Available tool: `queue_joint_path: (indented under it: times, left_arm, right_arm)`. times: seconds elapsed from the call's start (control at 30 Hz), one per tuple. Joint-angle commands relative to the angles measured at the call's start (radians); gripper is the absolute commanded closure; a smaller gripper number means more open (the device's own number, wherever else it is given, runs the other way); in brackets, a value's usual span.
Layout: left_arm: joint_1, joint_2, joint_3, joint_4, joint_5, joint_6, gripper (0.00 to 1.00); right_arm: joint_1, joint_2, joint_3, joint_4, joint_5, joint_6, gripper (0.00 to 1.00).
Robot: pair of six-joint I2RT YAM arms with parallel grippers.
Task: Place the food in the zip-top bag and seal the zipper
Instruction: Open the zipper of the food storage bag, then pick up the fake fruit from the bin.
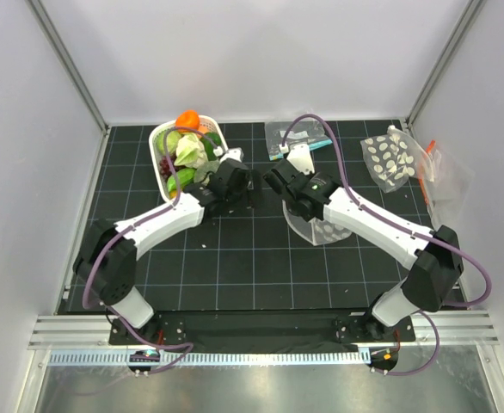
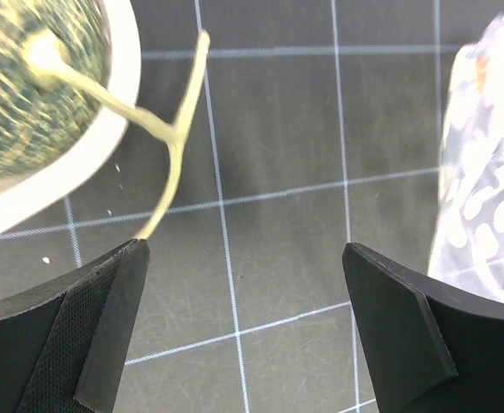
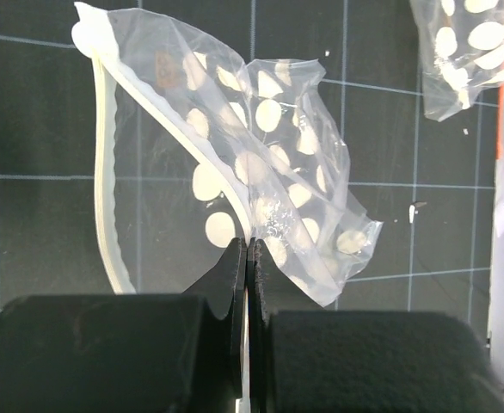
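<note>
I should next use my left gripper to grab the dark green melon by its pale stem overhanging the basket's rim, so its body stays free to enter the zip-top bag.
The zip-top bag, clear with white ovals, hangs from my right gripper, which is shut on its edge. The zipper curves down the bag's left side, and the mouth gapes a little. In the top view the bag shows under my right arm, with my right gripper at mid-table. The food sits piled in the white basket. The dark green melon with its pale stem lies in the basket. My left gripper is open and empty over the mat, beside the basket.
A similar dotted bag lies at the back right, beside a clear bag with an orange-red strip. A smaller clear bag with a teal strip lies at the back middle. Frame posts and walls close in the black grid mat.
</note>
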Motion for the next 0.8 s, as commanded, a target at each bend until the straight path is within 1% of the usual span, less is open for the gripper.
queue_joint_path:
  times: [0.0,0.13,0.23,0.33,0.37,0.43,0.47,0.53,0.57,0.7,0.77]
  left_arm:
    - [0.02,-0.057,0.064,-0.025,-0.023,0.021,0.0]
    - [0.054,-0.031,0.076,-0.014,-0.008,-0.009,0.01]
    - [0.062,-0.033,0.03,0.057,-0.037,-0.055,0.04]
    - [0.065,-0.017,-0.002,0.119,-0.098,-0.106,0.11]
    - [0.065,-0.013,-0.022,0.157,-0.121,-0.123,0.16]
    - [0.065,-0.002,-0.043,0.205,-0.141,-0.178,0.22]
    - [0.065,0.004,-0.057,0.255,-0.147,-0.196,0.28]
    - [0.065,0.013,-0.083,0.292,-0.166,-0.236,0.32]
    - [0.063,0.027,-0.085,0.326,-0.176,-0.246,0.36]
    - [0.057,0.061,-0.086,0.351,-0.256,-0.281,0.39]
    - [0.057,0.07,-0.1,0.383,-0.272,-0.292,0.41]
  right_arm:
    - [-0.002,-0.009,0.021,0.05,-0.025,-0.005,0.99]
    - [-0.004,-0.025,0.011,0.068,-0.042,0.001,0.99]
    - [-0.004,-0.032,0.008,0.076,-0.05,0.006,0.99]
    - [-0.002,-0.04,-0.001,0.088,-0.047,0.006,0.99]
    - [-0.002,-0.046,-0.006,0.093,-0.047,0.009,0.99]
    - [-0.002,-0.052,-0.015,0.101,-0.048,0.01,0.99]
    - [-0.004,-0.058,-0.018,0.107,-0.05,0.012,0.99]
    - [-0.004,-0.063,-0.022,0.111,-0.054,0.018,0.99]
    - [-0.004,-0.065,-0.022,0.113,-0.059,0.018,0.99]
    - [-0.004,-0.075,-0.026,0.116,-0.073,0.024,0.99]
    - [-0.004,-0.077,-0.027,0.118,-0.08,0.024,0.99]
